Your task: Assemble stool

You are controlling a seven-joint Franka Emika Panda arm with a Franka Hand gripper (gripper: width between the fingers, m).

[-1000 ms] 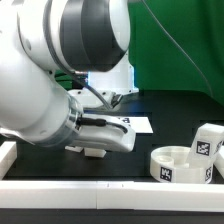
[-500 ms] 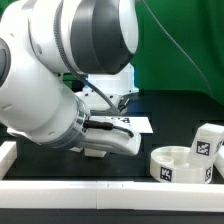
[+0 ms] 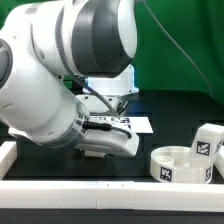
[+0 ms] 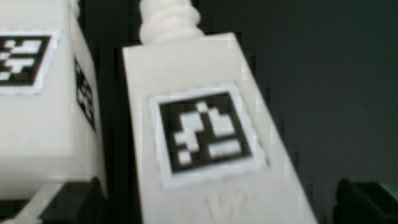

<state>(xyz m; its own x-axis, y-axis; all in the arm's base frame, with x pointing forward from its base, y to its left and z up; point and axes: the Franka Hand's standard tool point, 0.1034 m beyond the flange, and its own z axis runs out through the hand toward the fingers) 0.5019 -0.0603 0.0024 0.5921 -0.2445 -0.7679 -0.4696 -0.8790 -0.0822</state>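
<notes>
The gripper should close, and it would hold the tagged leg: the robot's fingers reach down on either side of it, one next to the second leg.
In the wrist view a white stool leg (image 4: pixel 205 120) with a square tag and a threaded end lies between my fingers. My gripper (image 4: pixel 210 206) is open, one dark fingertip (image 4: pixel 50 205) on each side of the leg with gaps. A second tagged leg (image 4: pixel 36 90) lies right beside it. In the exterior view my hand (image 3: pixel 105 140) is low over the table, and the arm hides most of these legs. The round seat (image 3: pixel 180 164) sits at the exterior view's front right, with a third leg (image 3: pixel 207 144) standing in its right side.
The marker board (image 3: pixel 133 122) lies on the black table behind my hand. A long white border rail (image 3: pixel 110 188) runs along the front edge, with another short rail (image 3: pixel 6 152) at the exterior view's left.
The arm's upper links have shifted slightly towards the exterior view's right and down. My hand has stayed low over the legs. The seat and third leg have not moved.
</notes>
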